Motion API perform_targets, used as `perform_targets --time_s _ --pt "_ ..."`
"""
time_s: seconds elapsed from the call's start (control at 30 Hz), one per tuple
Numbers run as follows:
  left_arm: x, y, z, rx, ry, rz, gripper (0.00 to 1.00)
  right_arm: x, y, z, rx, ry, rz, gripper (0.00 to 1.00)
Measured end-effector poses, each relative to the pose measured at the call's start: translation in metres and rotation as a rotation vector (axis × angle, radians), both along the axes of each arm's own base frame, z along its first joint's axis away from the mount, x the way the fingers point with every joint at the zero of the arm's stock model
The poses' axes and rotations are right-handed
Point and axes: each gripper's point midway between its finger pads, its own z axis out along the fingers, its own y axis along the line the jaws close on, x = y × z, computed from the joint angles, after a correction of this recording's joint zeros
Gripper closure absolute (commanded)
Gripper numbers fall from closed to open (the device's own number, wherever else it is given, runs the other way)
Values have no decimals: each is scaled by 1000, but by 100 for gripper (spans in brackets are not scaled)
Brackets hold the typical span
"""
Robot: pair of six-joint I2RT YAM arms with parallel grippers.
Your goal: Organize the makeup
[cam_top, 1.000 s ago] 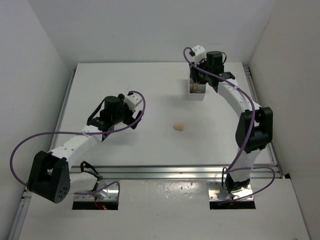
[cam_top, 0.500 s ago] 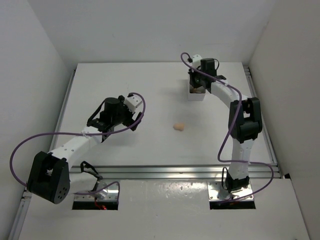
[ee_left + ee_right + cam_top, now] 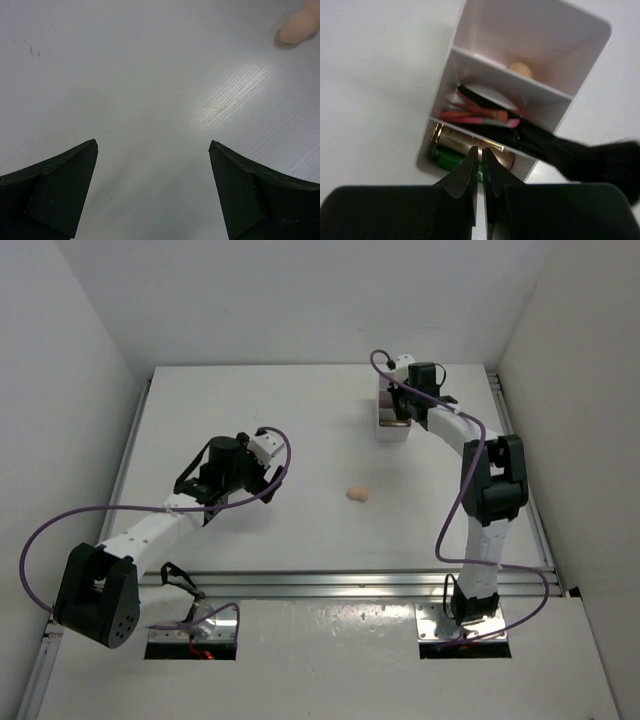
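My right gripper's fingers are closed on empty air above the tubes. The tubes would stay in the white box if I lifted my right gripper now.
My right gripper point(image 3: 480, 148) hangs just above the white box point(image 3: 580, 20), shut with nothing between its jaws. Below it, the near compartment holds a gold tube point(image 3: 465, 141) and a green tube point(image 3: 451, 159). The middle compartment holds pink and red pencils point(image 3: 480, 116) and a black brush point(image 3: 590, 157) whose bristles stick out over the rim. A peach sponge point(image 3: 520, 68) lies in the far compartment. A second peach sponge point(image 3: 357, 493) lies loose mid-table, to the right of my left gripper point(image 3: 153, 145), which is wide open over bare table.
The white box point(image 3: 392, 425) stands at the back of the table, right of centre, with my right gripper point(image 3: 400, 405) over it. My left gripper point(image 3: 258, 483) hovers left of centre. White walls close in the table on three sides.
The right gripper's jaws have closed and its arm has folded inward, elbow swinging left, while staying over the box. The left arm and the loose sponge have not moved.
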Motion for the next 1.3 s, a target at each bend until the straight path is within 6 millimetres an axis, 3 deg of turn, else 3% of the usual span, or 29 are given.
perform_targets --time_s 0.2,0.33,0.37,0.53,0.63,0.67,0.7,0.87,1.1,1.3 --pt "0 0 0 0 -1 2 0 -20 -2 -16 -10 51 15 86" --pt "0 0 0 1 -1 2 0 -30 15 -4 13 39 112 65" --pt "0 0 0 1 -1 2 0 -38 23 1 19 35 156 54" --pt "0 0 0 1 -2 2 0 -93 78 17 41 55 427 33" --pt "0 0 0 1 -2 2 0 -136 107 7 58 129 571 15" --pt "0 0 0 0 -2 2 0 -147 111 1 59 163 601 8" --pt "1 0 0 0 -3 2 0 -158 112 -6 57 201 622 6" --pt "-1 0 -3 0 1 0 0 -191 103 -35 -2 359 670 10" --pt "0 0 -2 -3 -4 -1 0 -206 102 -69 -40 475 684 20" --pt "-2 1 -6 1 5 -2 0 -212 111 -73 -39 470 709 44"
